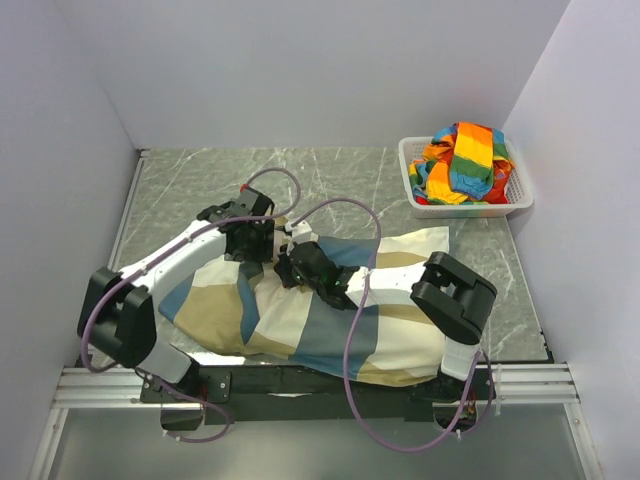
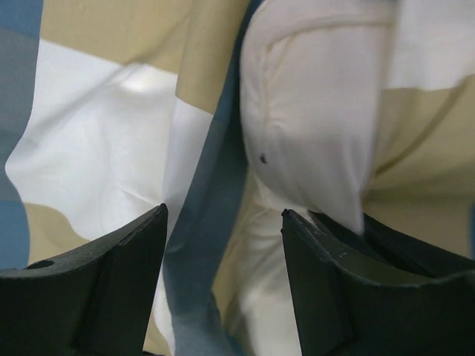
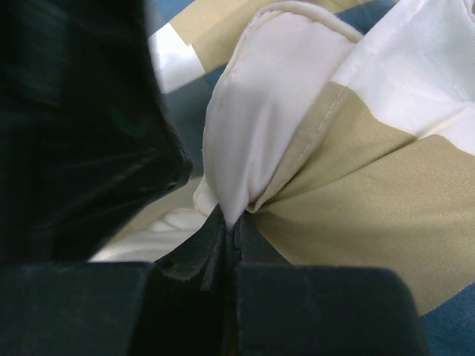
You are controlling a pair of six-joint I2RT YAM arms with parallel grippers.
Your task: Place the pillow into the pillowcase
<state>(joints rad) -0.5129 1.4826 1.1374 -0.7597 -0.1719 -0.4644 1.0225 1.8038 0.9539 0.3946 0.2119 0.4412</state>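
Observation:
My left gripper needs to go down to the blue fold first and then close on it. The blue fold is still below my open fingers.
The pillowcase (image 1: 300, 330), in blue, tan and off-white blocks, lies bunched across the near half of the table. The cream-white pillow (image 3: 274, 96) pokes a seamed corner out beside the tan hem of the pillowcase (image 3: 371, 163). My right gripper (image 3: 230, 222) is shut on that pillow corner; it also shows in the top view (image 1: 297, 266). My left gripper (image 2: 223, 215) is open right over the cloth, with a blue fold of the pillowcase (image 2: 200, 222) and cream fabric between its fingers. The pillow corner (image 2: 312, 111) shows just beyond. In the top view the arms and case hide most of the pillow.
A white basket (image 1: 415, 205) holding the rainbow-striped cloth (image 1: 465, 160) stands at the back right. White walls close in the left, back and right sides. The two grippers sit close together over the pillowcase's middle. Bare marble tabletop (image 1: 330, 175) lies behind.

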